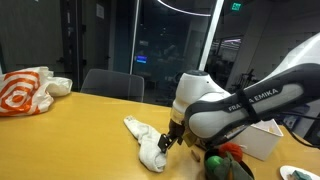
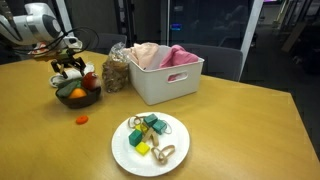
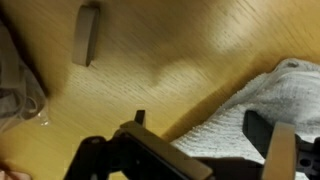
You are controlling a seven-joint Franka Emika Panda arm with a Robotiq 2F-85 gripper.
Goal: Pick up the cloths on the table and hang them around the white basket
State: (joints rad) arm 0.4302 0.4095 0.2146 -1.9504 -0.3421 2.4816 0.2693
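My gripper will next pinch the white terry cloth (image 1: 150,143) by a crumpled fold between its ends, leaving the rest dangling free, to hang it around the white basket.
A white terry cloth (image 1: 150,143) lies crumpled on the wooden table (image 1: 90,130). My gripper (image 1: 172,137) is low over its near end, and the fingers look open. In the wrist view the cloth (image 3: 262,98) lies between and under my two spread fingers (image 3: 200,135). The fingers do not pinch it. The white basket (image 2: 165,75) stands in the middle of the table with a pink cloth (image 2: 181,55) and a beige cloth (image 2: 146,54) draped in it. It also shows at the right behind the arm (image 1: 262,140). My gripper (image 2: 68,66) hovers above the white cloth.
A dark bowl of fruit (image 2: 78,95) sits right beside my gripper. A clear bag of tan items (image 2: 115,73) is next to the basket. A white plate with small items (image 2: 150,141) is near the front. An orange and white bag (image 1: 25,92) lies at the far end. Chairs (image 1: 112,83) stand behind.
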